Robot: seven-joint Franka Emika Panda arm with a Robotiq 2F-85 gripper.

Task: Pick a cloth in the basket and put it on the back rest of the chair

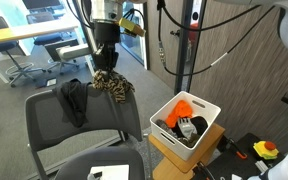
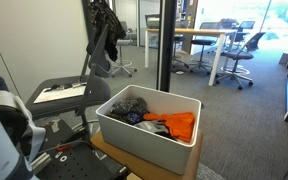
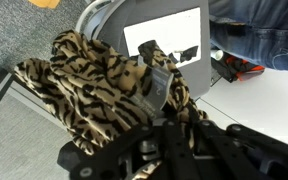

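Note:
I should open my gripper now, because the leopard-print cloth (image 1: 113,86) is hanging over the top edge of the backrest, beside the black cloth.
My gripper (image 1: 106,66) is shut on the leopard-print cloth (image 1: 113,86), which hangs over the top edge of the grey chair's backrest (image 1: 54,118). In the wrist view the cloth (image 3: 94,85) is bunched between the fingers (image 3: 162,118), spread across the backrest top. A black cloth (image 1: 74,100) is draped on the backrest beside it. The white basket (image 1: 210,116) stands to the side with an orange cloth (image 1: 182,112) and dark clothes inside. In an exterior view the basket (image 2: 124,135) is in front and the chair with cloths (image 2: 104,40) behind it.
The basket sits on a wooden surface (image 1: 179,160). A paper sheet (image 2: 59,93) lies on the chair seat. A black pole (image 1: 191,45) stands behind the basket. Desks and black swivel chairs (image 2: 239,60) are further off. A glass wall is at the back.

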